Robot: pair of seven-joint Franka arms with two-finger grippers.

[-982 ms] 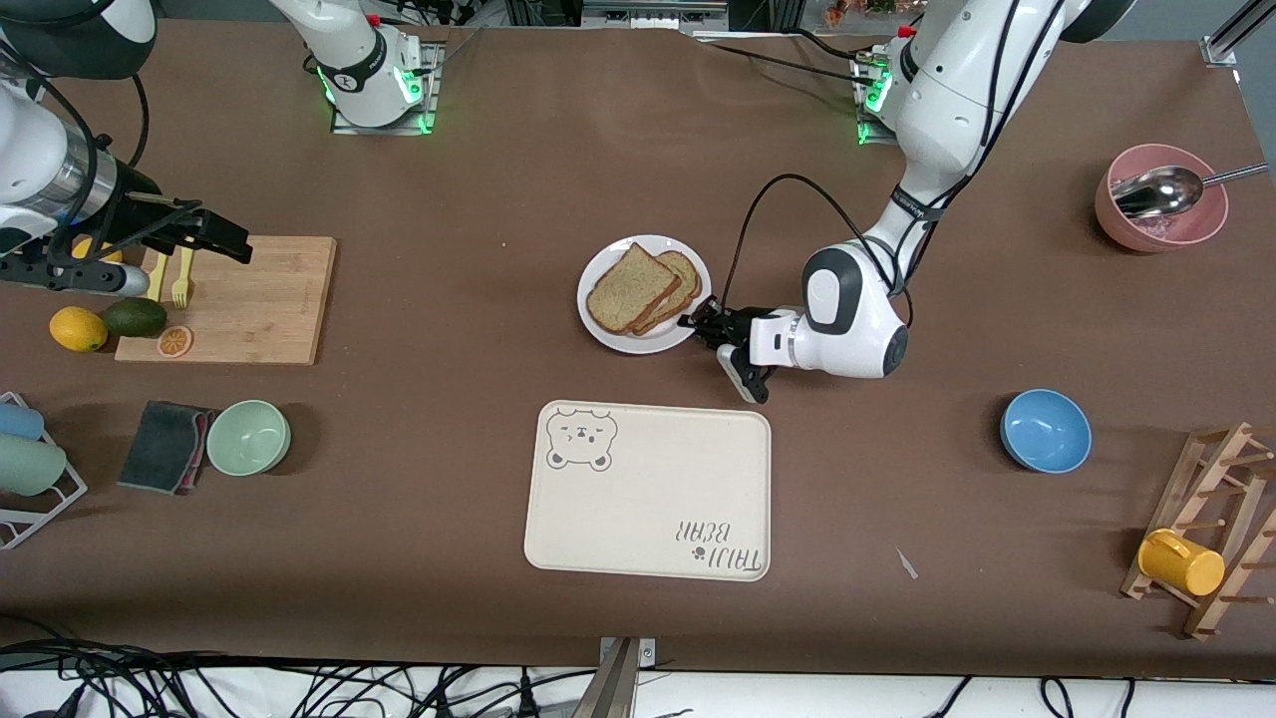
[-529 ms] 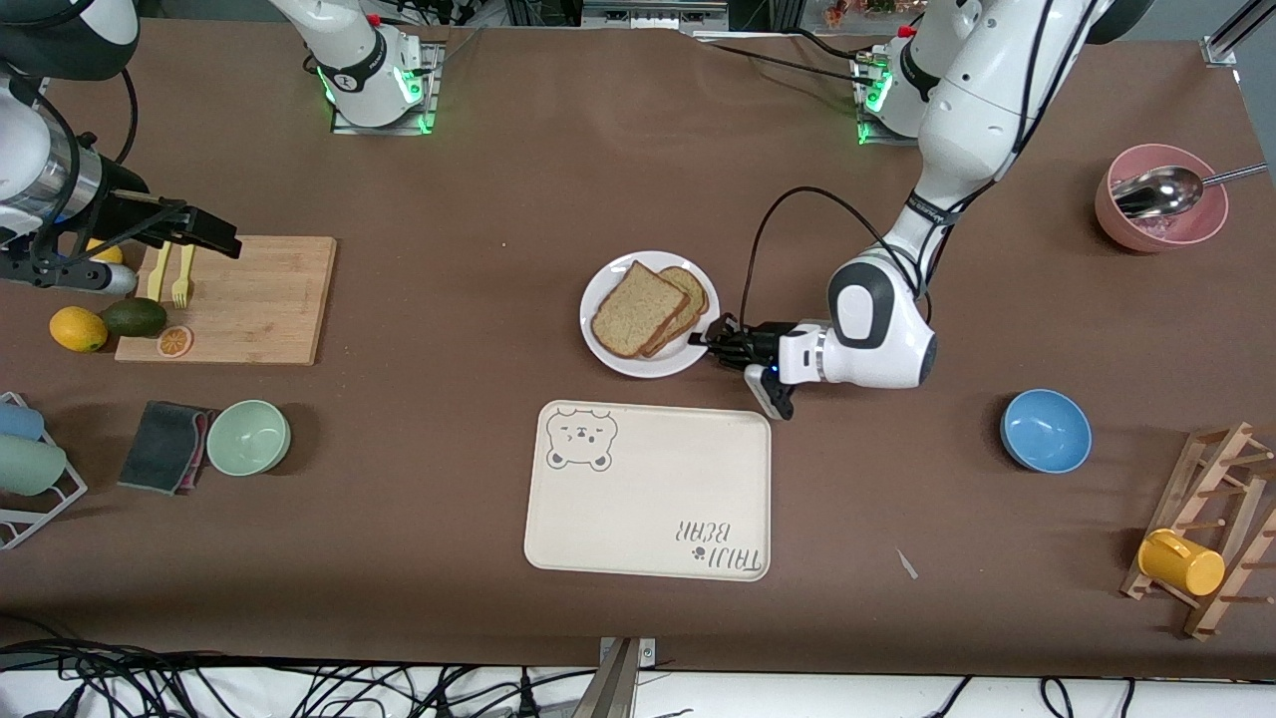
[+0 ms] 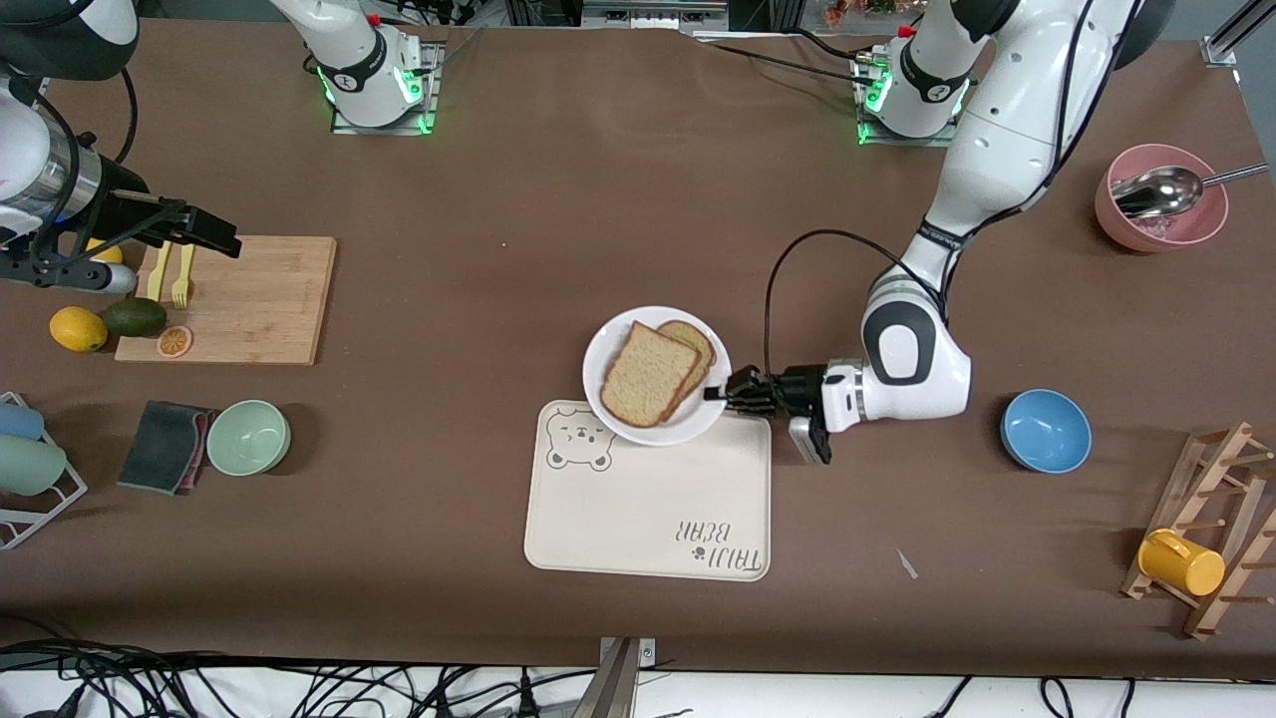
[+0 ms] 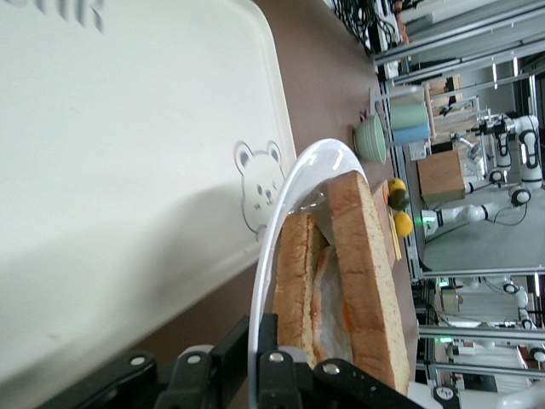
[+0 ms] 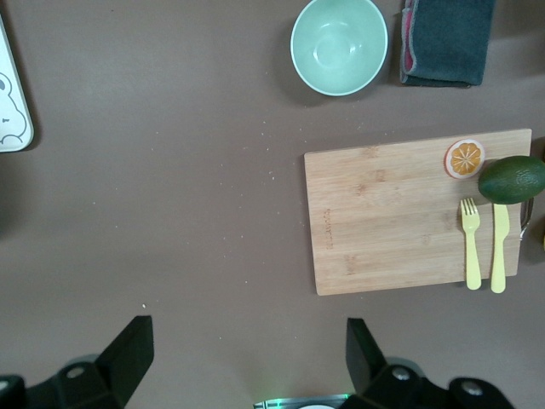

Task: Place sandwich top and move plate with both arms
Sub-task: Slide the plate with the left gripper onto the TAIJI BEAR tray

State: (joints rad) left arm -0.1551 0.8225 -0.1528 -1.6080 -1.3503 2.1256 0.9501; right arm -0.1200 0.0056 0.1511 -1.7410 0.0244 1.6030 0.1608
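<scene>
The white plate (image 3: 598, 344) hangs above the cream tray's bear corner (image 3: 580, 437). It moves toward the tray's middle next in my left gripper, before the release.
The white plate (image 3: 598, 344) carries the sandwich: the tan sandwich top (image 3: 650, 387) lies on a lower slice. My left gripper (image 3: 720, 392) is shut on the plate's rim at the left arm's side and holds it over the cream tray's (image 3: 648, 509) bear corner. In the left wrist view the fingers (image 4: 289, 341) clamp the rim (image 4: 281, 213), and fried egg (image 4: 328, 298) shows between the top slice (image 4: 366, 273) and the lower slice (image 4: 294, 290). My right gripper (image 3: 221, 242) is open and empty over the cutting board's (image 3: 259, 299) edge, and its jaws (image 5: 247, 341) stand wide apart.
A green bowl (image 3: 248, 437) and a dark cloth (image 3: 164, 446) lie toward the right arm's end. A blue bowl (image 3: 1045, 430), a pink bowl with a spoon (image 3: 1161, 197) and a wooden rack with a yellow mug (image 3: 1181, 561) are toward the left arm's end.
My left gripper has carried the plate with the sandwich toward the front camera, from the table to over the tray's edge. The right arm has barely moved.
</scene>
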